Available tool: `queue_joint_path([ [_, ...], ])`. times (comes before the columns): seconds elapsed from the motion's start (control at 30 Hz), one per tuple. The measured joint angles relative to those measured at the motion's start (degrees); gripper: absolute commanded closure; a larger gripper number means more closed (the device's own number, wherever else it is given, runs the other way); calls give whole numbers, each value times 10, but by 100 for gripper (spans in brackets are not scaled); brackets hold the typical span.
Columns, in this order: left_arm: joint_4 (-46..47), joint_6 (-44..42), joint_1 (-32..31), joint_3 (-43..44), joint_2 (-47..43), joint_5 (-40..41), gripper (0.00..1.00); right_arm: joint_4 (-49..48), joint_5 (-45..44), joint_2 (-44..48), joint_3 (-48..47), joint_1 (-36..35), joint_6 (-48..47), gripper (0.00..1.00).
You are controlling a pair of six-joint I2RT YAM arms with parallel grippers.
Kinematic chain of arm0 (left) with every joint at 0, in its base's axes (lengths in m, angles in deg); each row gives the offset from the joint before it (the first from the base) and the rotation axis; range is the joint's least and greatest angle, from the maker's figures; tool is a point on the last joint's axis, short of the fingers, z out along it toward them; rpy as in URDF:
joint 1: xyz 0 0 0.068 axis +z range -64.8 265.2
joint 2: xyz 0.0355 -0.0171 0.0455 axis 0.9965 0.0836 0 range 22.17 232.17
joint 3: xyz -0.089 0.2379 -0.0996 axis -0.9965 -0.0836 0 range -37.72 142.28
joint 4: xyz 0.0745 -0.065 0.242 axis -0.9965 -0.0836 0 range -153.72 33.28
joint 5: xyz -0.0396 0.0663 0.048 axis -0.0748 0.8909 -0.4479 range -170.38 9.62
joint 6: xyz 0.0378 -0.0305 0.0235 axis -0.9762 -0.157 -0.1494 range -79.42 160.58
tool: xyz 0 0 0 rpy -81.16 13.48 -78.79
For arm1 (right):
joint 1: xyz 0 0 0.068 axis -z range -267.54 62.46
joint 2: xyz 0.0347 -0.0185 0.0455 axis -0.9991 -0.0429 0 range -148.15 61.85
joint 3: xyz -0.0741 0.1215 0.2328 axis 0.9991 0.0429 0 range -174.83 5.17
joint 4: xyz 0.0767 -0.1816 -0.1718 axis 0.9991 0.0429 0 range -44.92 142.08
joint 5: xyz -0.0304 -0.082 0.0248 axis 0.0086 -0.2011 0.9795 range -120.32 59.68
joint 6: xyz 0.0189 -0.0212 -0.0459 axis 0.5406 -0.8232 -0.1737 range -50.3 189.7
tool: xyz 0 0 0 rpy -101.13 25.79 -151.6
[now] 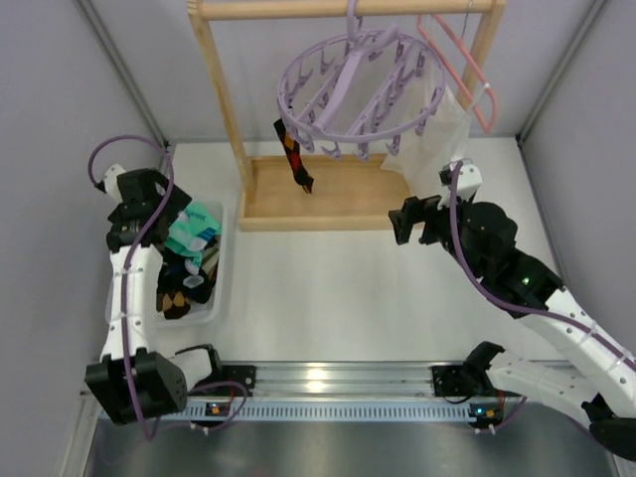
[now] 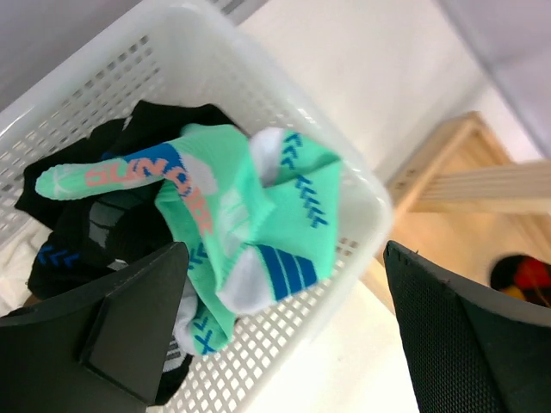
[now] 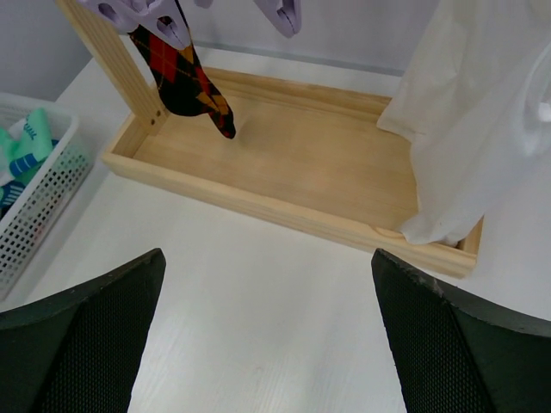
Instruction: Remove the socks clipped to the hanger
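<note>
The red, black and yellow argyle sock's clipped top should stay free for removal, so my left gripper should reach the sock and grab its lower hanging end (image 1: 301, 176) (image 2: 520, 276).
The round lavender hanger (image 1: 350, 94) hangs from the wooden rack's top bar. One red, black and yellow argyle sock (image 1: 294, 156) is clipped to its left side and also shows in the right wrist view (image 3: 182, 76). Teal-green socks (image 2: 250, 215) and black socks (image 2: 95, 228) lie in the white basket (image 1: 214, 298). My left gripper (image 2: 284, 335) is open and empty above the basket's far rim. My right gripper (image 1: 411, 220) is open and empty over the table, in front of the rack base; it also shows in the right wrist view (image 3: 267, 335).
The wooden rack frame (image 1: 224, 99) stands on a tray base (image 3: 301, 163) at the back centre. A white translucent cloth bag (image 3: 482, 120) and a thin pink coat hanger (image 1: 467, 75) hang at the rack's right. Grey walls close in both sides.
</note>
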Motion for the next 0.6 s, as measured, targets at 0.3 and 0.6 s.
queue_joint_path([
  [0.3, 34, -50, -96, 0, -108, -134, 1, -79, 63, -12, 53, 1, 19, 1],
  [0.6, 366, -111, -285, -136, -21, -232, 1, -115, 133, 5, 101, 1, 39, 1],
])
